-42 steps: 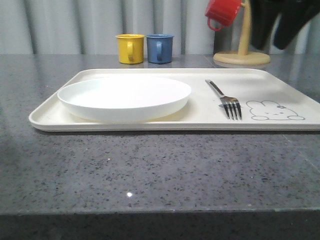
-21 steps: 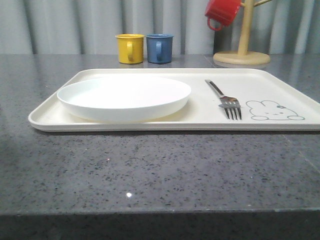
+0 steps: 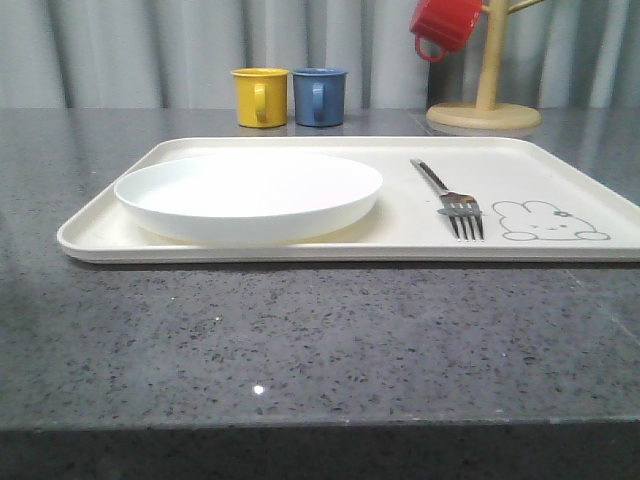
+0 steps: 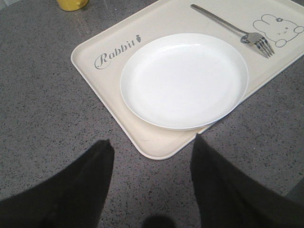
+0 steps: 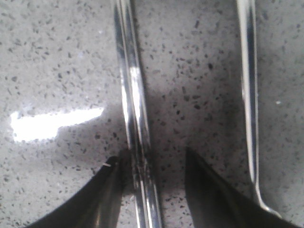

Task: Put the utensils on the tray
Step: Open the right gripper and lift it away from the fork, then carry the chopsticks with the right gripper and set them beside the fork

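Note:
My fingers are on both sides of the silver chopsticks, low over the counter. I need to close my right gripper. Closing now would hold the chopsticks.
The cream tray [image 3: 560, 160] lies across the dark speckled counter. On it sit the round white plate [image 3: 250, 190] at the left and a silver fork [image 3: 450, 195] beside the rabbit drawing. In the left wrist view my left gripper [image 4: 152, 141] hangs open over the counter just off the tray's [image 4: 95, 47] near corner, close to the plate [image 4: 185, 78], with the fork [image 4: 228, 26] beyond. My right gripper [image 5: 149, 159] is low over the counter, open and straddling the flat silver chopsticks pair [image 5: 133, 95]; neither finger touches them. A slim silver handle [image 5: 249, 95] lies alongside.
Behind the tray stand a yellow mug [image 3: 260, 96] and a blue mug [image 3: 320, 96]. A red mug [image 3: 445, 25] hangs on a wooden mug tree [image 3: 485, 110] at the back right. Bare counter runs along the front of the tray.
The dark arm that showed at the upper right of the front view a second ago has left that view. Tray, plate and fork have not moved.

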Robot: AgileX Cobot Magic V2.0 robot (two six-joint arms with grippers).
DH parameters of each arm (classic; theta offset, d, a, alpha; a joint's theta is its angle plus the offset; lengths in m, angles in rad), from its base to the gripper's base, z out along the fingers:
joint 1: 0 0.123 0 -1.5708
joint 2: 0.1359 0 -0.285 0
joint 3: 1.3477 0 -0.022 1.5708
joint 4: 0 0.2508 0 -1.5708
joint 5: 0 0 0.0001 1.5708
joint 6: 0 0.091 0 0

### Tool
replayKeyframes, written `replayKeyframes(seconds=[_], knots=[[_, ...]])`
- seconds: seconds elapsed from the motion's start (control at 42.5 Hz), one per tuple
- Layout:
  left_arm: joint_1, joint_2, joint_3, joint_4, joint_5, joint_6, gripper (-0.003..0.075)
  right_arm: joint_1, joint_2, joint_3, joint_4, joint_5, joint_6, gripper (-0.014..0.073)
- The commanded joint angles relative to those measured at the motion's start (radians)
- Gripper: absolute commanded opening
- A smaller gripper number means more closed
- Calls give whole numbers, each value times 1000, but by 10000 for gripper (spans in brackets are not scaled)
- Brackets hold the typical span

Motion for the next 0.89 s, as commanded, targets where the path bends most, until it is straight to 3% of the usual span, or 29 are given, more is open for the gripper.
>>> replayKeyframes(seconds=[0.0, 0.141, 0.236, 0.471, 0.683, 0.871], knots=[[-8, -2, -26, 1, -68, -10, 363, -4, -21, -18, 46, -11, -32, 294], [-8, -2, -26, 1, -68, -10, 363, -4, -26, -20, 59, -6, -32, 117], [-8, -2, -26, 1, -68, -10, 363, -4, -27, -20, 59, 10, -32, 52], [-8, -2, -26, 1, -68, -10, 363, 111, -101, -23, 141, 55, -74, 47], [-8, -2, -26, 1, -68, -10, 363, 260, -86, -79, 324, 22, -72, 47], [-8, -2, -26, 1, -68, -10, 363, 285, -47, -91, 417, -44, -44, 47]])
